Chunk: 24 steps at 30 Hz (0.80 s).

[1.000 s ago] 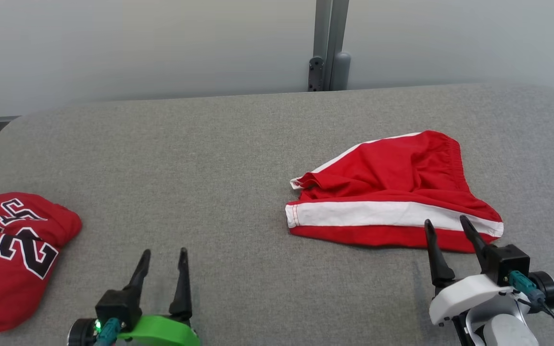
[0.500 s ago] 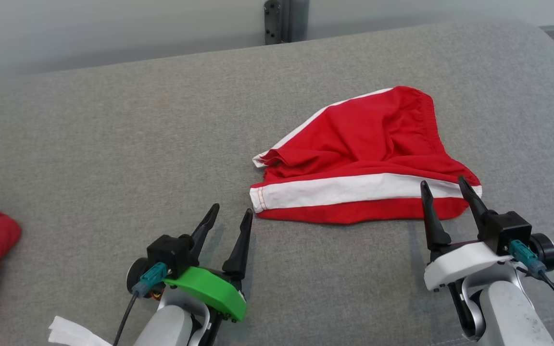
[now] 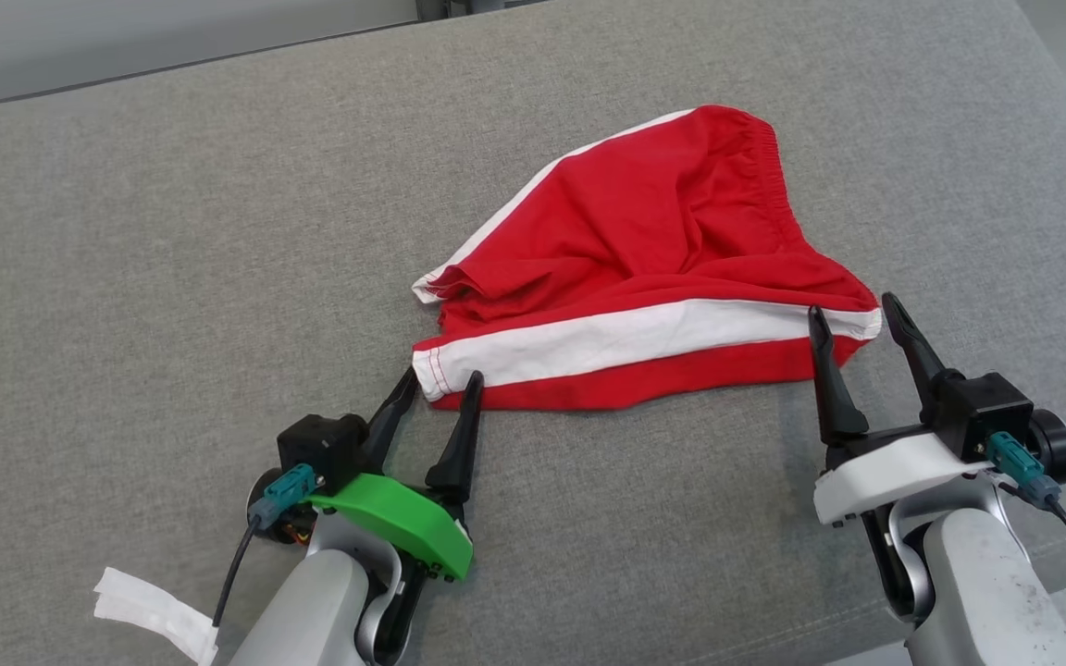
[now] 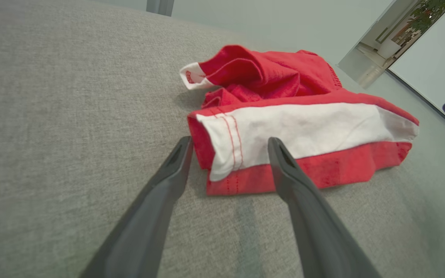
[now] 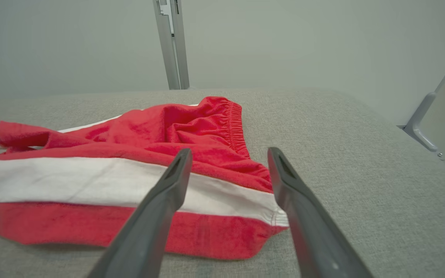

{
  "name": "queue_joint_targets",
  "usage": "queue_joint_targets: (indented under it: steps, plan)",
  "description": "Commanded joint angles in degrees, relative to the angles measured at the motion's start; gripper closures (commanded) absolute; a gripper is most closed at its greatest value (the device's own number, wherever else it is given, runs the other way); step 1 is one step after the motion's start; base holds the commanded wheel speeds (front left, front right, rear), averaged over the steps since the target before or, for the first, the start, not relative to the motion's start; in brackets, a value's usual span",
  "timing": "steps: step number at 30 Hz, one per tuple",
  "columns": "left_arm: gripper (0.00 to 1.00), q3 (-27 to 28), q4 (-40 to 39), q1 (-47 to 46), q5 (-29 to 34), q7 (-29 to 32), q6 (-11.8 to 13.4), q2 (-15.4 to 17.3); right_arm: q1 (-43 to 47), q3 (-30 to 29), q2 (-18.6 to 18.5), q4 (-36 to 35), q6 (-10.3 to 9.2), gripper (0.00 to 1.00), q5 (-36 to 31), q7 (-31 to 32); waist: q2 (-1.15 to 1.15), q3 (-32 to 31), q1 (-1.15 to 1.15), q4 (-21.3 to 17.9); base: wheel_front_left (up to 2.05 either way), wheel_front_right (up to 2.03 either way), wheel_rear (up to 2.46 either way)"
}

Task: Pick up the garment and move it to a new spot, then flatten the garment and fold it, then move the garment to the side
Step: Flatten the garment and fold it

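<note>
My left gripper is about to grab the garment (image 3: 644, 268) by the open leg hem (image 3: 430, 373), since the hem stands up in a raised fold and the cloth beyond it lies slack.
The garment (image 3: 644, 268) is a pair of red shorts with a white side stripe, lying rumpled on the grey padded table (image 3: 172, 231). My left gripper (image 3: 443, 381) stands open at the garment's near left corner, the white hem (image 4: 226, 144) lying between its fingers. At the near right corner my right gripper (image 3: 852, 310) is open too, its fingers either side of the corner (image 5: 245, 216). Neither holds any cloth. The elastic waistband (image 5: 236, 127) lies at the far right.
The table's far edge (image 3: 181, 65) runs along the top of the head view and its right side (image 3: 1065, 111) drops off. A white tag (image 3: 149, 606) hangs by my left forearm. A metal post (image 5: 170, 42) stands behind the table.
The head camera has tilted down and turned right, so the red jersey left the picture. My left gripper has advanced right and forward to the garment's left corner; the right one edged up to the right corner.
</note>
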Motion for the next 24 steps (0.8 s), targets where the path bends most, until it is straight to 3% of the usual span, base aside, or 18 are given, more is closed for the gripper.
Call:
queue_joint_targets:
  steps: [1, 4, 5, 7, 14, 24]
  plan:
    - [0.0, 0.13, -0.27, -0.89, -0.56, 0.0, -0.16, 0.31, -0.67, -0.23, -0.06, -0.37, -0.04, 0.0, 0.06, -0.16, 0.0, 0.86, 0.0, -0.81, 0.0, 0.0, 0.0]
    - [0.0, 1.1, -1.73, -0.63, 0.42, -0.01, -0.17, 0.33, -0.55, -0.45, -0.06, -0.54, -0.04, 0.0, 0.0, -0.16, 0.0, 0.9, 0.0, -0.77, 0.0, 0.0, 0.0]
    - [0.5, 1.48, -2.52, -0.42, 0.76, 0.0, -0.17, 0.31, -0.49, -0.52, -0.05, -0.54, -0.04, 0.0, -0.11, -0.16, 0.0, 0.95, 0.0, -0.71, 0.0, 0.0, 0.0]
    - [1.0, 1.77, -3.36, 0.0, 1.54, 0.0, -0.16, 0.3, -0.42, -0.55, -0.05, -0.43, -0.04, 0.0, -0.27, -0.16, 0.0, 0.97, 0.0, -0.49, 0.0, 0.0, 0.0]
    - [1.0, 3.93, -2.52, 1.07, 2.84, 0.0, -0.16, 0.33, 0.13, -1.25, -0.07, 0.42, -0.04, 0.0, -0.15, -0.16, 0.0, -0.17, 0.0, 1.05, 0.0, 0.0, 0.0]
    - [1.0, 17.05, -2.86, 5.54, 8.11, -0.01, -0.16, 0.37, 2.66, 0.11, -0.05, 3.0, -0.04, 0.0, 0.89, -0.16, 0.0, -3.75, 0.0, 5.65, 0.0, 0.0, 0.0]
